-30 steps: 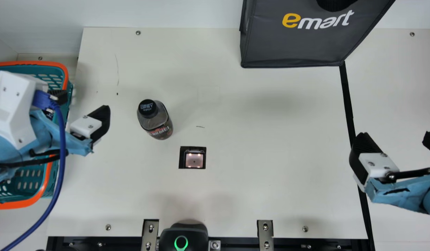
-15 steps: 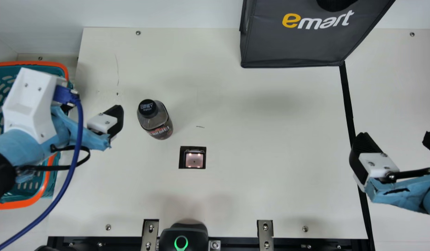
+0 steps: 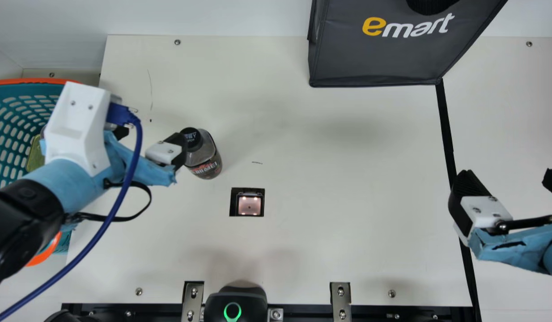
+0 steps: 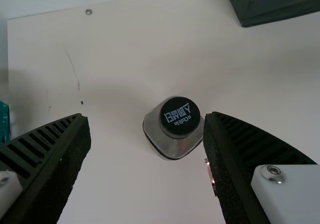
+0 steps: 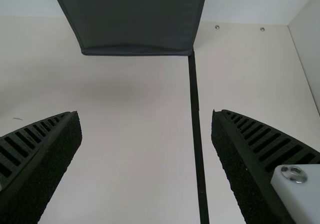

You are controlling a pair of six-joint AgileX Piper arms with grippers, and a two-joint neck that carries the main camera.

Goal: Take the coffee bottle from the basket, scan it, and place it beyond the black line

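My left gripper grabs the coffee bottle by its black cap [image 3: 192,137] next, since its body stays free for the scanner window [image 3: 249,205].
The coffee bottle [image 3: 205,157] stands upright on the table left of centre, its black cap up. In the main view my left gripper [image 3: 151,137] is open just left of the bottle, one finger overlapping the edge of the cap. Seen from the left wrist, the bottle [image 4: 175,124] is beyond the fingertips of the open gripper [image 4: 147,118], closer to one finger. Over the black line [image 3: 447,134] at the right, my right gripper [image 3: 508,179] holds still and open; in the right wrist view its gripper [image 5: 146,115] has nothing between the fingers.
The teal basket with an orange rim [image 3: 30,81] is at the far left, partly behind the left arm. A square scanner window [image 3: 249,205] is set in the table near the bottle. A dark grey bag [image 3: 379,53] stands at the back, by the black line.
My left gripper has moved right, away from the basket and up to the bottle, staying open. More of the basket's inside shows. The bottle and the right arm have not moved.
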